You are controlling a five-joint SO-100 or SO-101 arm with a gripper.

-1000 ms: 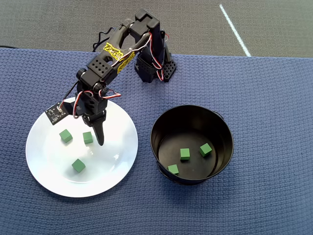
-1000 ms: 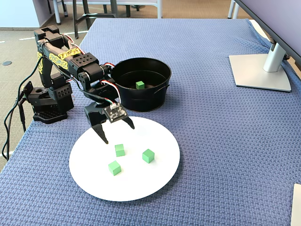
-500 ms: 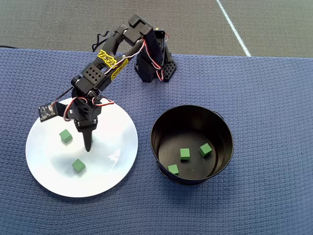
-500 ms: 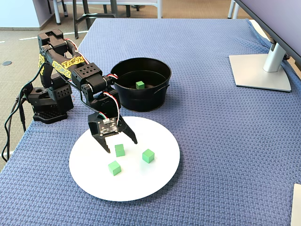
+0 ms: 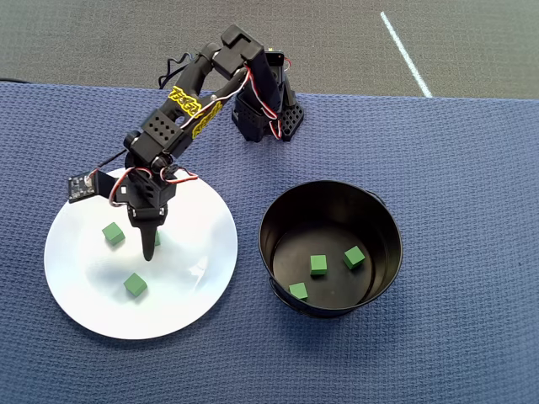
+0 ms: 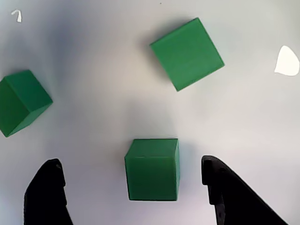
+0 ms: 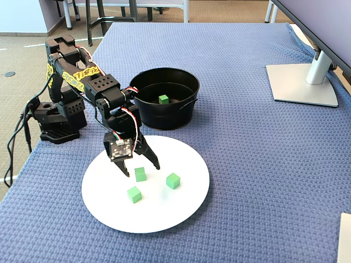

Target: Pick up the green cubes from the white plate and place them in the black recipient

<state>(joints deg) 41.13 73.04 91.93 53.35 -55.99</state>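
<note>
The robot's gripper has to move the nearest green cube from the white plate [image 5: 189, 286] into the black recipient, so it should grab the cube by its opposite sides next.
Three green cubes lie on the white plate [image 5: 189, 286]: one at its left [image 5: 113, 234], one lower down [image 5: 135, 285], and one [image 5: 157, 239] mostly covered by my gripper [image 5: 149, 248]. In the wrist view my gripper [image 6: 130, 161] is open, its black fingers [image 6: 47, 194] on either side of the nearest cube [image 6: 152, 169], apart from it. The other two cubes [image 6: 186, 54] [image 6: 21, 102] lie beyond. In the fixed view my gripper [image 7: 141, 170] points down over the same cube [image 7: 140, 174]. The black recipient [image 5: 330, 188] stands right of the plate with three cubes [image 5: 318, 264] inside.
The arm's base [image 5: 265, 118] stands at the table's far edge in the overhead view. A monitor stand [image 7: 301, 82] sits at the far right in the fixed view. Blue woven cloth [image 5: 455, 210] covers the table.
My gripper moved slightly left over the plate in the overhead view, turned, and came down open around the middle cube. The cubes have not moved.
</note>
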